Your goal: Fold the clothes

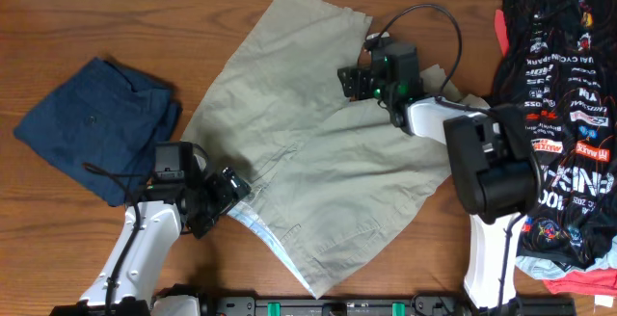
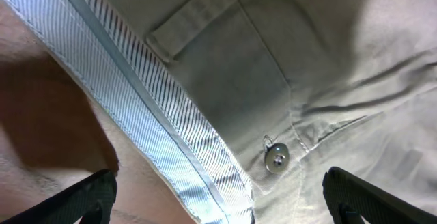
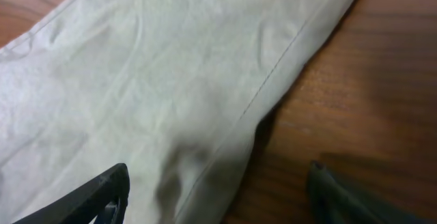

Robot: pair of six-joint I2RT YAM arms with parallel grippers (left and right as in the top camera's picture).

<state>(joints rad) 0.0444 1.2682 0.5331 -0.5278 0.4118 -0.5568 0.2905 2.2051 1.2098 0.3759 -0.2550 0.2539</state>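
Note:
My right gripper grabs the khaki-beige shorts' hem edge (image 1: 347, 12) away from the shorts' waistband (image 1: 274, 239) next, so both grippers stretch and straighten the shorts for folding.
The khaki-beige shorts (image 1: 308, 133) lie spread flat in the middle of the table, waistband toward the front left. My left gripper (image 1: 229, 193) is open just above the waistband corner; in the left wrist view its fingers (image 2: 218, 200) straddle the striped inner waistband (image 2: 171, 115) and the dark button (image 2: 276, 158). My right gripper (image 1: 359, 80) is open over the shorts' right edge; in the right wrist view its fingers (image 3: 218, 197) straddle the cloth's hem (image 3: 259, 101), one over cloth, one over bare wood.
Folded dark navy trousers (image 1: 96, 123) lie at the left. A black jersey with white and red logos (image 1: 564, 104) lies in a pile at the right edge, over red cloth (image 1: 578, 279). The table is brown wood (image 1: 193, 17).

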